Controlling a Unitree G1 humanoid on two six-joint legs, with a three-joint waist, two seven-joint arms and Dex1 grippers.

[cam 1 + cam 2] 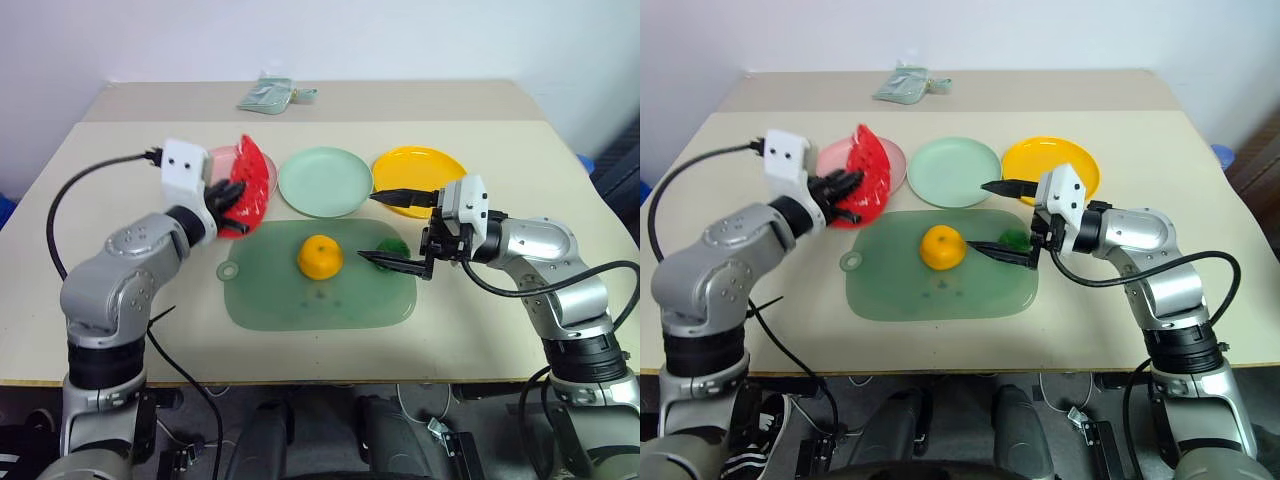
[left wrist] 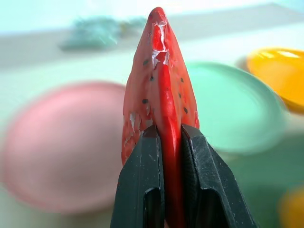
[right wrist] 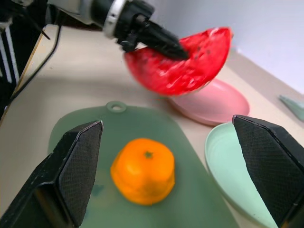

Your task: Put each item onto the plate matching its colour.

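Note:
I should keep my left gripper closed on the red watermelon wedge (image 1: 256, 176): the wedge hangs beside and above the pink plate (image 1: 222, 160). I should first move it about 9 cm across, over the pink plate, and lower it about 3 cm before letting go.
My left gripper (image 1: 232, 200) is shut on the red watermelon wedge (image 1: 256, 176) and holds it in the air in front of the pink plate (image 1: 222, 160). In the left wrist view the black fingers (image 2: 142, 180) pinch the wedge (image 2: 161, 71) edge-on. The round orange (image 1: 320, 257) sits in the middle of the green mat (image 1: 300, 305). A dark-green ball (image 1: 396, 245) lies on the mat's right part, just behind the lower finger of my right gripper (image 1: 367, 227). That gripper stands open, pointing left towards the orange (image 3: 143, 170), with nothing between its fingers.
A pale-green plate (image 1: 325, 181) and a yellow plate (image 1: 420, 168) stand in a row to the right of the pink one. A folded pale-green cloth (image 1: 268, 95) lies at the table's far edge. Bare tabletop lies in front of the mat.

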